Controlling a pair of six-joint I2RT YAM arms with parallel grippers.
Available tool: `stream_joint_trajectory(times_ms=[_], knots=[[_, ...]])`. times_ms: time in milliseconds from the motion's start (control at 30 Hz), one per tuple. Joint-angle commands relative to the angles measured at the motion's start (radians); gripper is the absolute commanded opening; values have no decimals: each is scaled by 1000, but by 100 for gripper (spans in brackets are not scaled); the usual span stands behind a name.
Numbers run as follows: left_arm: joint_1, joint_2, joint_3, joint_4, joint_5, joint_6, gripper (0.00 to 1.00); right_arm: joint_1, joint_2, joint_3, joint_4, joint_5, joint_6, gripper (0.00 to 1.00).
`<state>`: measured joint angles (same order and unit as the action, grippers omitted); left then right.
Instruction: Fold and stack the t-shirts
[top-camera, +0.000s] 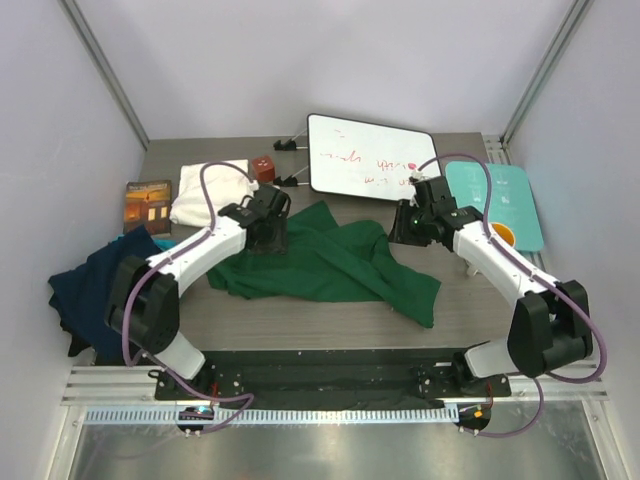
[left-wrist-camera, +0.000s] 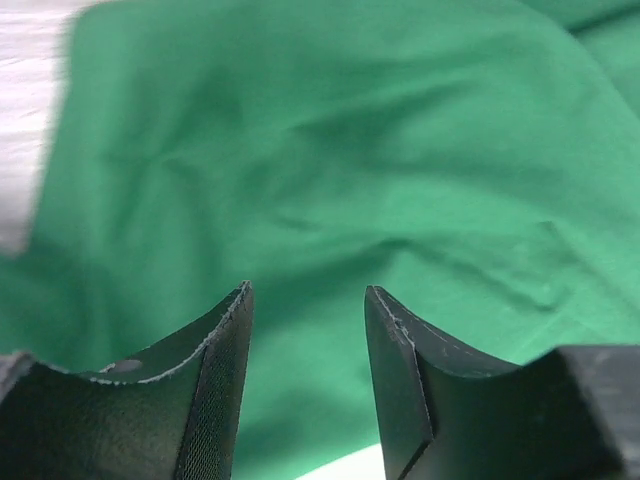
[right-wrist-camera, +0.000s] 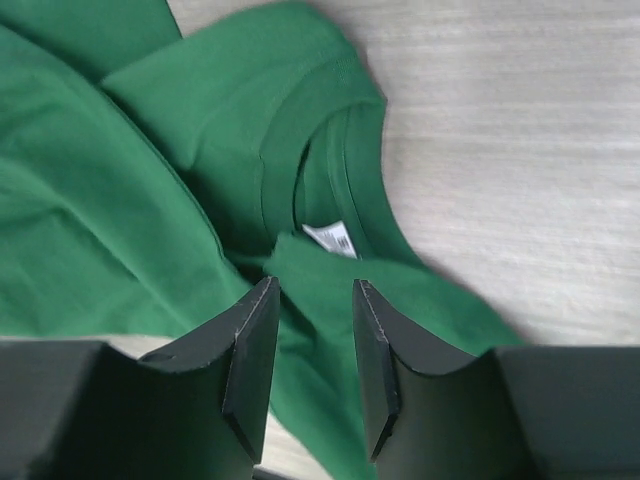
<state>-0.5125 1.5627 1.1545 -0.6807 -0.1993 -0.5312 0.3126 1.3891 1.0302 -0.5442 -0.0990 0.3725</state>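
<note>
The right gripper grabs the dark green t-shirt by its collar near the white label (top-camera: 379, 260) (right-wrist-camera: 330, 238) next, to stretch the t-shirt out for folding.
A dark green t-shirt (top-camera: 330, 265) lies crumpled and spread across the middle of the table. My left gripper (top-camera: 268, 238) hovers over its far left part, open, with only green cloth (left-wrist-camera: 330, 170) below the fingers (left-wrist-camera: 215, 380) and nothing between them. My right gripper (top-camera: 404, 230) is at the shirt's far right edge, also open, just above the collar (right-wrist-camera: 320, 150) and its white label (right-wrist-camera: 330, 238). A navy blue t-shirt (top-camera: 95, 285) is heaped at the table's left edge. A cream-white t-shirt (top-camera: 210, 190) lies bunched at the back left.
A whiteboard (top-camera: 370, 155) with red writing leans at the back centre. A teal board (top-camera: 505, 200) lies at the right with a small orange object (top-camera: 503, 233) on it. A brown book (top-camera: 148, 200) and a small red-brown object (top-camera: 264, 168) sit near the cream shirt.
</note>
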Motion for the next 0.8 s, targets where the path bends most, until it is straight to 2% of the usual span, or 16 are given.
stream_joint_trajectory(times_ms=[0,133,233,300,333,400,533,767], knots=[[-34,60,7,144,34,10,50,6,30,-10,165,-13,25,41],[-60,134,4,145,55,-9,47,23,102,-12,194,-65,34,41],[-92,149,-25,144,57,-23,45,33,146,-9,190,-48,40,40],[-110,155,-39,121,81,-32,35,33,162,-9,185,-28,55,40],[-119,155,-55,113,87,-30,20,33,165,-10,187,-22,62,40],[-155,131,-78,90,77,-27,10,33,163,-7,187,-4,66,41],[-208,62,-182,83,81,-16,8,33,168,14,187,41,60,44],[-213,-7,-268,87,116,-33,3,33,263,103,191,74,40,49]])
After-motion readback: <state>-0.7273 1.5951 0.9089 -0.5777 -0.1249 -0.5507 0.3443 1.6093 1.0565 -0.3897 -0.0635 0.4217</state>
